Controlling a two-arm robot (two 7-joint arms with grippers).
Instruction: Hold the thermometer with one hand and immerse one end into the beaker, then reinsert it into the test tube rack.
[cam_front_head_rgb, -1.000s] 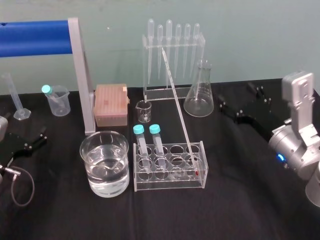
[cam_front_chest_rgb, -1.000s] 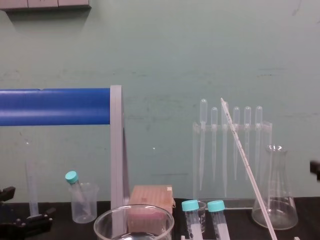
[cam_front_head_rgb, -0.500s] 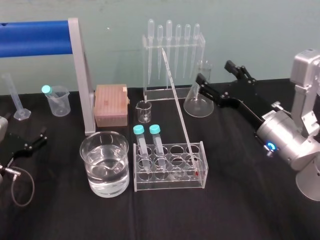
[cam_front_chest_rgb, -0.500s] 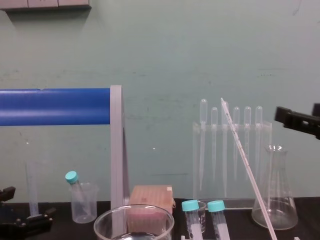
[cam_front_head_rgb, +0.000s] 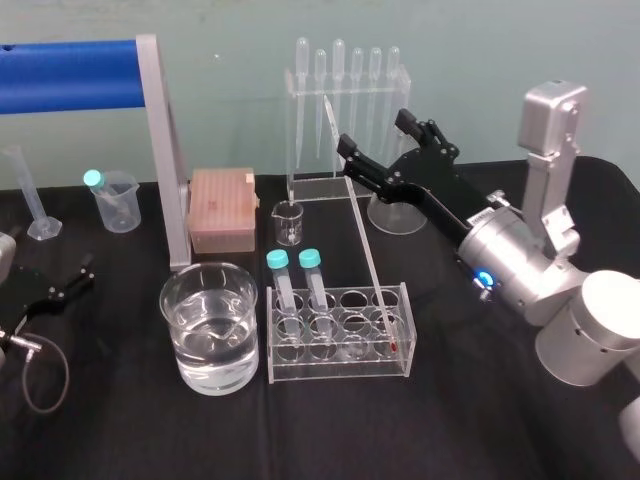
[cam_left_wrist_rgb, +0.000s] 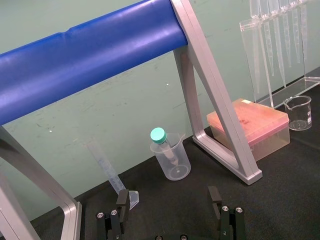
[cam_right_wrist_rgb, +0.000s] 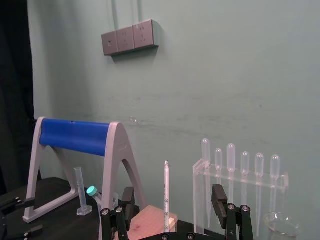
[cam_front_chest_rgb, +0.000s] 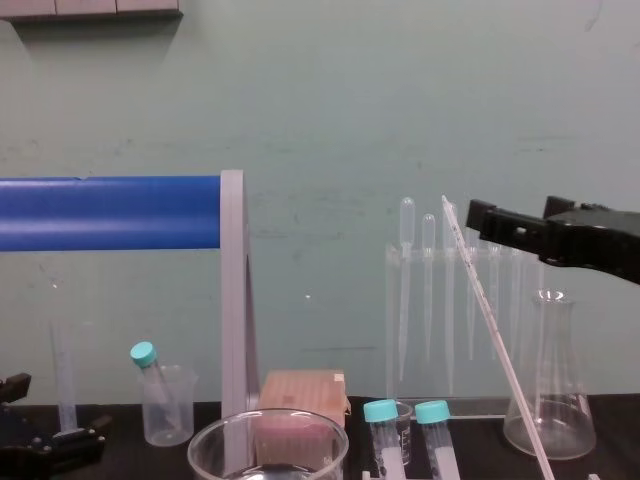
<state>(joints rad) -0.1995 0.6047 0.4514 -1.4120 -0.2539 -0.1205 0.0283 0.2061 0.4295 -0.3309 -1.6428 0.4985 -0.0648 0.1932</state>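
My right gripper is to hold the thermometer by its upper stem (cam_front_chest_rgb: 466, 245) (cam_right_wrist_rgb: 166, 192), because the rack surrounds the thermometer's bottom end.
The thermometer (cam_front_head_rgb: 355, 210) leans in the clear test tube rack (cam_front_head_rgb: 340, 367), its foot in a right-hand hole and its top tilted back towards the pipettes. My right gripper (cam_front_head_rgb: 372, 132) is open and hovers beside the thermometer's upper end, fingertips close to it and not touching. From the right wrist, the thermometer (cam_right_wrist_rgb: 166, 192) stands ahead between the spread fingers of the right gripper (cam_right_wrist_rgb: 172, 196). In the chest view the right gripper (cam_front_chest_rgb: 510, 215) is just right of the thermometer (cam_front_chest_rgb: 495, 330). The water-filled beaker (cam_front_head_rgb: 185, 300) sits left of the rack. My left gripper (cam_front_head_rgb: 88, 272) rests open at the far left.
Behind the rack stand a pipette stand (cam_front_head_rgb: 348, 110), a conical flask (cam_front_head_rgb: 395, 215), a small glass beaker (cam_front_head_rgb: 288, 222) and a pink tip box (cam_front_head_rgb: 222, 208). A blue-barred frame (cam_front_head_rgb: 100, 75), a plastic beaker (cam_front_head_rgb: 115, 200) and a graduated cylinder (cam_front_head_rgb: 30, 195) are at the back left.
My right arm has swung in from the right edge, up and leftward, to the thermometer's upper end, its gripper still open. The left arm has not moved.
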